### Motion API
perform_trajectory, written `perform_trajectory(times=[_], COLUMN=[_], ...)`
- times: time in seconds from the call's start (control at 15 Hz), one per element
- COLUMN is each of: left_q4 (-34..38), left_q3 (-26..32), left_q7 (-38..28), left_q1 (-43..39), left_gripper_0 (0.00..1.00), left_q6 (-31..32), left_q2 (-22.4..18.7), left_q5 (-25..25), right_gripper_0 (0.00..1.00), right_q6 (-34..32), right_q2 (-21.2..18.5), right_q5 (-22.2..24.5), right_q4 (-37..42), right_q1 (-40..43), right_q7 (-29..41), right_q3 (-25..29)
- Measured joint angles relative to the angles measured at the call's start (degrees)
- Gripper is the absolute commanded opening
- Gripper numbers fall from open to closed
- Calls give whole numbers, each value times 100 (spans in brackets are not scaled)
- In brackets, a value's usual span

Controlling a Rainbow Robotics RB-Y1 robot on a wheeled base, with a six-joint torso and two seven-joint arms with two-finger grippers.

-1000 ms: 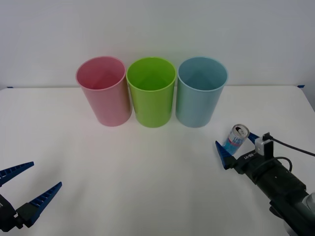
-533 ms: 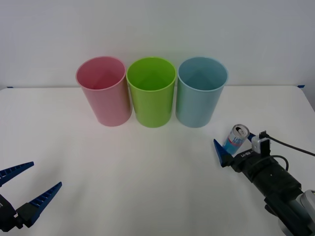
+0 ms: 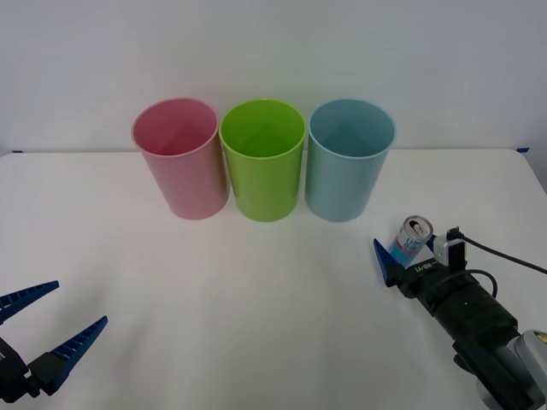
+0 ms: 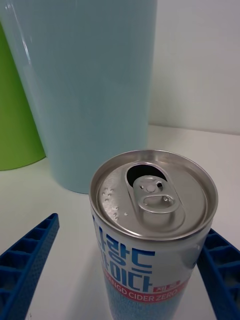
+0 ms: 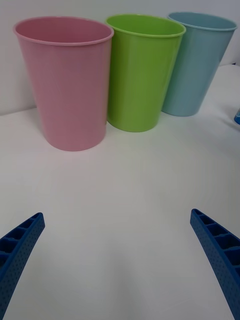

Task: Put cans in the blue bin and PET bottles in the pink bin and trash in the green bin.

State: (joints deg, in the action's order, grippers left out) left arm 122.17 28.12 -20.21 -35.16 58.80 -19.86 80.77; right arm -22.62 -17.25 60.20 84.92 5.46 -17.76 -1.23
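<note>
I should next grab the can by its printed side (image 3: 404, 247) with my right gripper. Then my right gripper should put the can in the blue bin (image 3: 349, 162).
A small can (image 3: 413, 238) with a silver pull-tab top and a blue base stands upright on the white table, in front of and to the right of the blue bin (image 3: 349, 162). My right gripper (image 3: 410, 253) is open with one blue finger on each side of the can (image 4: 152, 225). One finger stands clearly apart from it and the other lies close to its side. The pink bin (image 3: 179, 162), green bin (image 3: 262, 164) and blue bin stand in a row at the back. My left gripper (image 3: 51, 323) waits open at the near left, holding nothing.
From the left wrist, the pink bin (image 5: 70, 85), green bin (image 5: 137, 75) and blue bin (image 5: 192, 65) stand beyond bare white table (image 5: 120, 190). A black cable (image 3: 504, 254) trails from the right wrist. The blue bin (image 4: 85, 90) rises just behind the can.
My right gripper has crept slightly forward around the can. The can, the bins and the left arm have not moved.
</note>
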Motion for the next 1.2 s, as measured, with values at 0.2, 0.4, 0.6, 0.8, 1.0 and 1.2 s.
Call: perform_trajectory(times=[0.2,0.4,0.6,0.8,1.0,1.2], left_q4=[0,0,0,0,0,0], left_q3=[0,0,0,0,0,0], left_q7=[0,0,0,0,0,0], left_q1=[0,0,0,0,0,0], left_gripper_0=[100,100,100,100,100,100], left_q6=[0,0,0,0,0,0], left_q2=[0,0,0,0,0,0], left_q5=[0,0,0,0,0,0], right_gripper_0=[0,0,0,0,0,0], right_q6=[18,2,-41,-169,-507,-927], right_q2=[10,11,36,41,43,44], right_q5=[0,-18,-35,-195,-450,-495], right_q4=[0,5,1,5,19,385], right_q1=[-1,-1,9,16,46,348], right_q7=[-36,-73,-131,-167,-242,-304], right_q3=[0,0,-7,-8,70,337])
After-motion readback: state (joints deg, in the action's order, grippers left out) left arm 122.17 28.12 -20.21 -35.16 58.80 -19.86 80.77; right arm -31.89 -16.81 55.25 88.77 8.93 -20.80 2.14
